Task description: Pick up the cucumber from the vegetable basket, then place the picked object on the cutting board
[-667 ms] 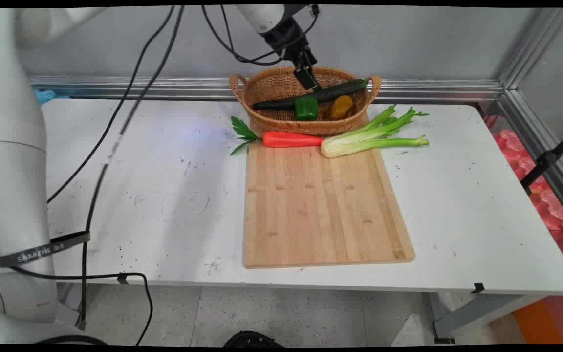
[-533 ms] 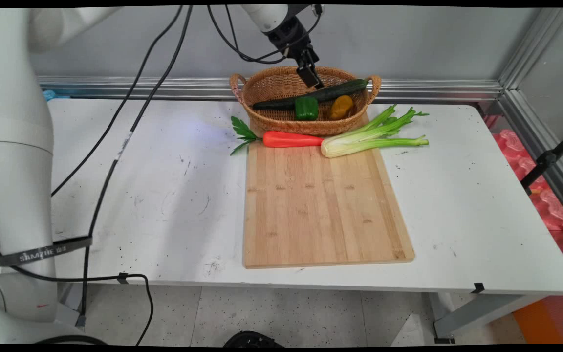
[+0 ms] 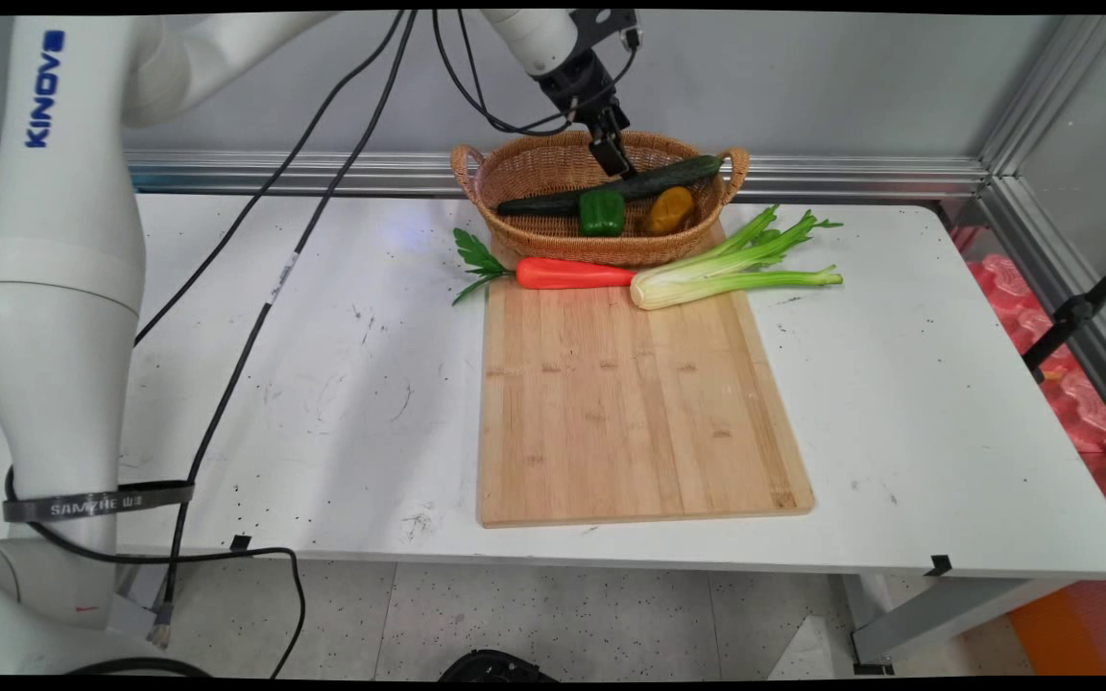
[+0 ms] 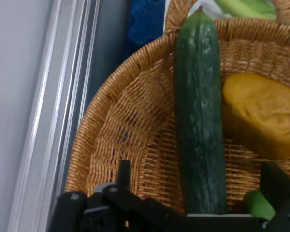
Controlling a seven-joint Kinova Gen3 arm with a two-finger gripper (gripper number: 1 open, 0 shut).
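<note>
The robot's gripper needs to take hold of the cucumber by its middle [image 3: 620,191] next. Then the robot lifts the cucumber out of the basket and over the cutting board [image 3: 641,403].
My gripper [image 3: 618,161] hangs over the back of a wicker basket [image 3: 553,251] at the table's far side, its tips just above a long dark green cucumber [image 3: 668,177] that lies across the basket. In the hand view the gripper [image 4: 198,166] is open, and the cucumber [image 4: 200,121] runs up between the left finger [image 4: 123,173] and the right one. A yellow pepper [image 4: 266,116] lies to the cucumber's right, and a bit of green pepper [image 4: 258,205] shows by the right finger. The basket's woven wall [image 4: 125,125] curves on the left.
In the basket lie a green pepper [image 3: 601,212] and a yellow pepper [image 3: 670,209]. In front of it an orange carrot [image 3: 572,274] and a celery stalk [image 3: 726,269] rest at the far end of a wooden cutting board [image 3: 630,403] on the white table [image 3: 323,336].
The wrist has shifted slightly to the right above the basket, and the gripper now points more steeply down. The vegetables have not moved.
</note>
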